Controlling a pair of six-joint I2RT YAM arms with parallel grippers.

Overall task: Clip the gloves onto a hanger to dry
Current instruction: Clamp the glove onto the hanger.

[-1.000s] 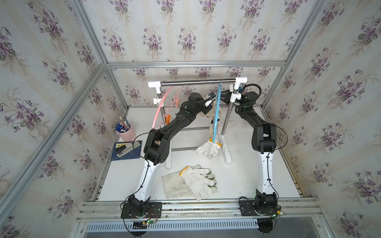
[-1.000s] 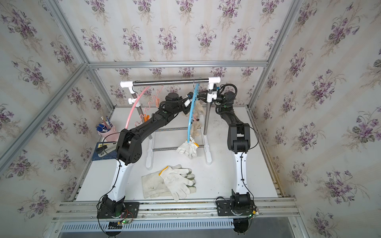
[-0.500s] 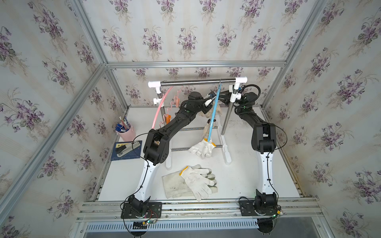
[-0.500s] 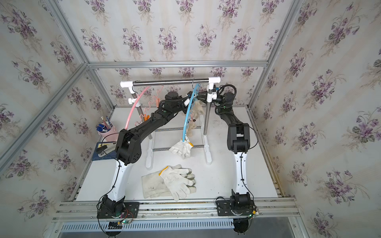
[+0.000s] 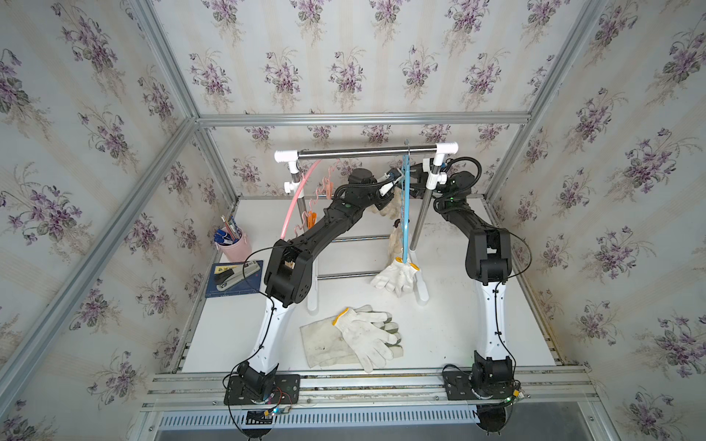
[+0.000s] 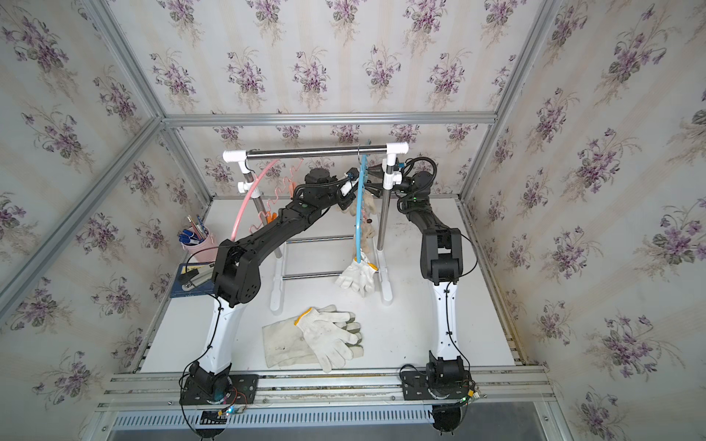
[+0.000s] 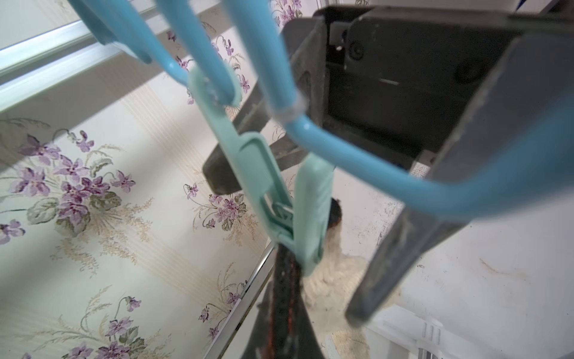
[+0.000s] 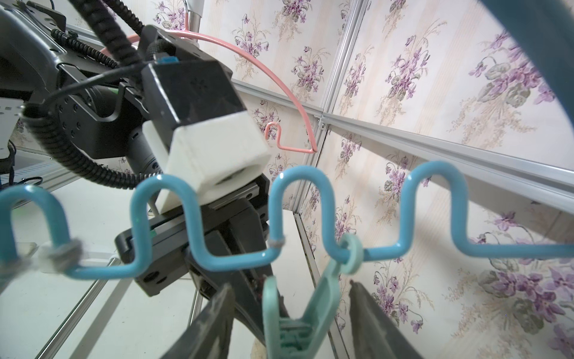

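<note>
My left gripper is ready to open: the mint clip is pinching the beige glove's dark cuff (image 7: 287,272), so the glove would hang from the hanger if I let go.
A blue hanger (image 5: 405,214) hangs from the rack's steel bar (image 5: 366,152), with a white glove (image 5: 395,275) clipped at its low end and a beige glove (image 5: 393,240) higher up. My left gripper (image 7: 284,279) is shut on another beige glove (image 7: 329,279) right under a mint clip (image 7: 292,199), whose jaws are closed at my fingertips. My right gripper (image 8: 289,283) stands open, its fingers (image 8: 214,320) on either side of the clip (image 8: 298,314) and apart from its handles. On the table a white glove (image 5: 363,336) with a yellow cuff lies on a canvas glove (image 5: 321,343).
A pink hanger (image 5: 294,206) with orange clips hangs at the bar's left end. The rack's right post (image 5: 420,214) stands just beside my right arm. A pink pen cup (image 5: 233,244) and a stapler on a blue book (image 5: 237,275) sit at the table's left edge.
My right gripper's jaws have opened off the mint clip's handles. The blue hanger with its white glove swung a little left and came back. My left gripper stayed shut.
</note>
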